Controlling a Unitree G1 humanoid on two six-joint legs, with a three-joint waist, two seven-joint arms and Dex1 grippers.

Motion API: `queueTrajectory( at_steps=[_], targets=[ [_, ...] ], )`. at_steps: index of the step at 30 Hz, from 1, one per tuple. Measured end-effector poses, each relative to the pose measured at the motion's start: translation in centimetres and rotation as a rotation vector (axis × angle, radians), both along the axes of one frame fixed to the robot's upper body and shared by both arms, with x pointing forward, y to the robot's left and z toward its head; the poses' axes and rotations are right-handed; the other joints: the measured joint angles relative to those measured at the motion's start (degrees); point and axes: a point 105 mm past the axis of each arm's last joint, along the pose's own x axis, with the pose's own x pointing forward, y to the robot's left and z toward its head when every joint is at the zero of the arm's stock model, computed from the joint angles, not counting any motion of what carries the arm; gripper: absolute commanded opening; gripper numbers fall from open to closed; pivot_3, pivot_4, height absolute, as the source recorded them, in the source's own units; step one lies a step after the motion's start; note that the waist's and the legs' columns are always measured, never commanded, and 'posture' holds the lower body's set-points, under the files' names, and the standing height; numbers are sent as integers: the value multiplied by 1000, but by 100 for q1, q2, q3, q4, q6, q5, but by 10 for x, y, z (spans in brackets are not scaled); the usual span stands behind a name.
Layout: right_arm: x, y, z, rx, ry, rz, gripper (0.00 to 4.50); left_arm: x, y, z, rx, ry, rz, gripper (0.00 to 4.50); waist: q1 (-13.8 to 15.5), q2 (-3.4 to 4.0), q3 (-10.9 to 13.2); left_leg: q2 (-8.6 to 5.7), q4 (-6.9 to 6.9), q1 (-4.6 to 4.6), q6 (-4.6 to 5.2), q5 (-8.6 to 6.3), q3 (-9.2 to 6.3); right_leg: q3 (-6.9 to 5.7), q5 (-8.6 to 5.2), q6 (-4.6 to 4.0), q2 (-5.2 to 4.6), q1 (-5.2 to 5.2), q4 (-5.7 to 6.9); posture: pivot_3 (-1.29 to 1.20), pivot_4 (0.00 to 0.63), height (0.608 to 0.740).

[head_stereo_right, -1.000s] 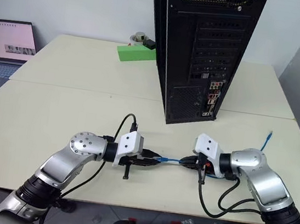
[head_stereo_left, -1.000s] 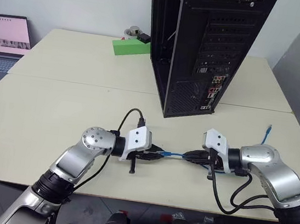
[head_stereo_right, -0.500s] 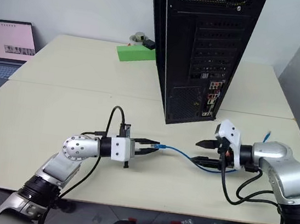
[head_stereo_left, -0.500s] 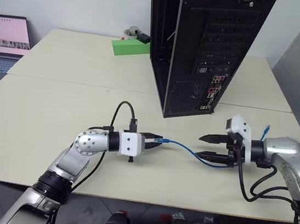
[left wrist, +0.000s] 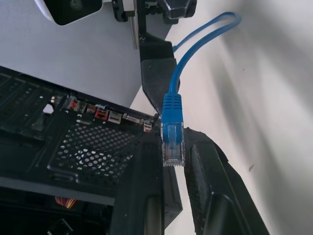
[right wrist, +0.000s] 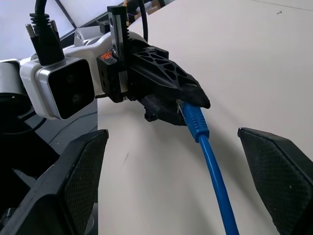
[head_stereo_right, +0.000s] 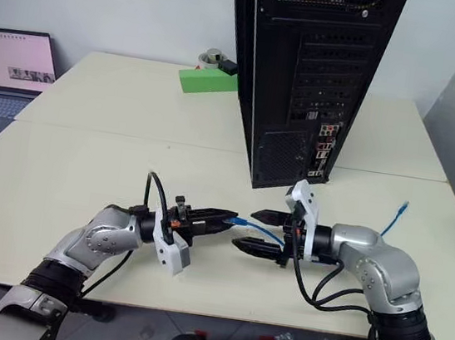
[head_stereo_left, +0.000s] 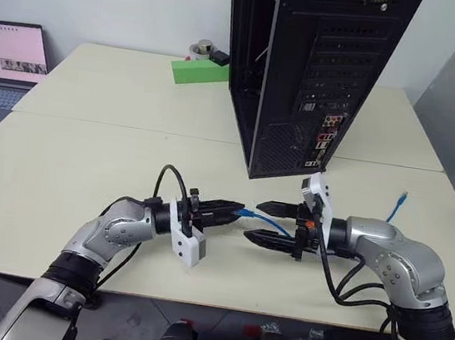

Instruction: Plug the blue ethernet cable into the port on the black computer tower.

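Note:
The right gripper takes hold of the blue ethernet cable at its ribbed boot (head_stereo_left: 247, 213) (right wrist: 196, 122) next, since my left gripper's fingers cover the pale plug.
The black computer tower (head_stereo_left: 309, 63) stands upright at the table's middle back, its rear connector cluster (head_stereo_left: 322, 140) facing me. The port lies somewhere in that cluster, too small to single out. My left gripper (head_stereo_left: 235, 210) is shut on the blue ethernet cable (head_stereo_left: 275, 223) at its pale plug (left wrist: 172, 142), which sticks out between the two fingers. My right gripper (head_stereo_left: 253, 219) is open, one finger above and one below the cable, just right of the left fingertips and touching nothing. The cable passes between those open fingers. Its free plug (head_stereo_left: 406, 196) rises near the table's right edge.
A grey laptop (head_stereo_left: 2, 65) sits open at the far left. A green box (head_stereo_left: 198, 71) with small items on top lies behind the tower on the left. Bare table (head_stereo_left: 87, 152) stretches left of my arms.
My right gripper let go of the cable, opened, drew away right, then came back left with its fingers around the cable. The left gripper rolled over and kept hold of the plug.

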Motion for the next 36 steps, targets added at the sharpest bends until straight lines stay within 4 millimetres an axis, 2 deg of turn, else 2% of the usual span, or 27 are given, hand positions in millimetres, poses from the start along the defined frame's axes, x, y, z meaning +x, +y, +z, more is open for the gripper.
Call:
queueTrajectory(
  at_steps=[3, 4, 5, 22, 26, 28, 29, 31, 36],
  targets=[
    [0, 4, -1, 9, 6, 5, 4500, 0, 0, 0, -4, -13, 5, 296, -1, 0, 0, 0, 0, 0, 0, 0, 0, -1, 0, 0, 0, 0, 1, 0, 150, 740],
    [0, 5, -1, 13, 8, 4, 4135, 1, 0, 0, -2, -16, 7, 296, 0, 0, 0, 0, 0, 0, 0, 0, -1, -1, 0, 0, 0, 0, 1, 0, 150, 740],
    [1, 6, -1, 18, 9, 1, 4034, 1, 0, 0, -3, -19, 8, 296, 0, 0, 0, 0, 0, -1, 0, 0, -1, -1, 0, 0, 0, 0, 0, 0, 150, 740],
    [11, 11, 0, 24, 5, -20, 100, -4, -3, 6, -36, -60, -5, 296, -1, 0, 0, 0, 0, 0, 0, 0, -1, -1, 0, 0, 0, -1, 1, 0, 150, 740],
    [10, 12, -2, 20, 19, -2, 20, -7, -2, 3, -37, -52, -3, 296, -1, 0, 0, 0, -1, 0, 0, 0, -1, -1, 0, 0, 0, -1, 1, 0, 150, 740],
    [10, 11, -2, 20, 24, 4, 20, -7, -2, 3, -39, -51, -3, 996, 1, 0, 0, 0, 0, 0, 0, 0, -1, -1, 0, 0, 0, 0, 1, 0, 150, 740],
    [10, 11, -2, 17, 24, 7, 20, -8, -2, 2, -37, -47, -7, 1027, 0, 0, 0, 0, -1, 0, 0, 0, -1, -1, 0, 0, 0, -1, 1, 0, 150, 740],
    [12, 9, -1, 5, 21, 5, 20, -9, -4, 1, -38, -31, -14, 1496, 1, 0, 0, 0, -1, 0, 0, 0, -1, -1, 0, 0, 0, 0, 1, 0, 150, 740],
    [14, 1, 2, -23, 12, 4, 20, -5, -2, -1, -38, 22, 15, 2326, 0, 0, 0, 0, -1, -1, 0, 0, -1, -2, 0, 0, 0, 0, 1, 0, 150, 740]
  ],
)
